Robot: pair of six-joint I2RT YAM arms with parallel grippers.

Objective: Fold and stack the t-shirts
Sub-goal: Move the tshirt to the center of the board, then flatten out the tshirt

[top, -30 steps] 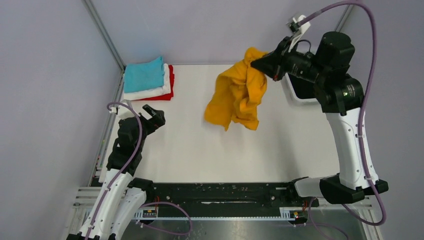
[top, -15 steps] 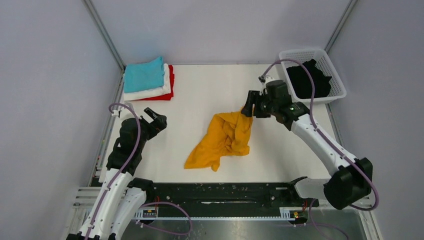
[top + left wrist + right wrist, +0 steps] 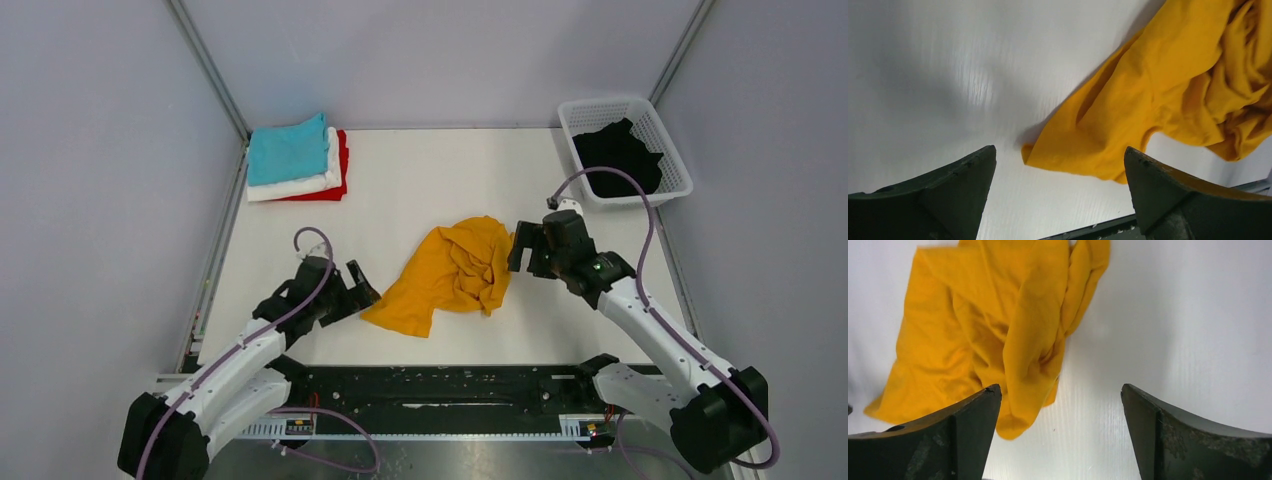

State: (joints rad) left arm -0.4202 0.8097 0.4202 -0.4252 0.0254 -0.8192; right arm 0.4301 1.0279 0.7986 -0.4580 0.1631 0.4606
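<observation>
My right gripper should next grab the mustard-orange t-shirt by its edge fold, opposite the t-shirt's corner at my left gripper, to spread the t-shirt flat for folding.
The mustard-orange t-shirt (image 3: 450, 275) lies crumpled in the middle of the table, free of both grippers. My left gripper (image 3: 363, 285) is open just left of its near-left corner; in the left wrist view that corner (image 3: 1048, 152) lies ahead between the open gripper (image 3: 1059, 148). My right gripper (image 3: 514, 250) is open at the shirt's right edge, with a fold of the cloth (image 3: 1018, 410) by its left finger and nothing held in the gripper (image 3: 1060, 385). Folded teal (image 3: 288, 148), white (image 3: 300, 185) and red (image 3: 343, 160) t-shirts are stacked at the back left. A black t-shirt (image 3: 615, 155) lies in the basket.
The white lattice basket (image 3: 612, 104) stands at the back right corner. Metal frame posts rise at both back corners. A black rail (image 3: 440, 385) runs along the table's near edge between the arm bases.
The right arm swung down from high at the back right, laid the orange shirt on the table and opened, letting it go. The left arm reached right toward the shirt's corner.
</observation>
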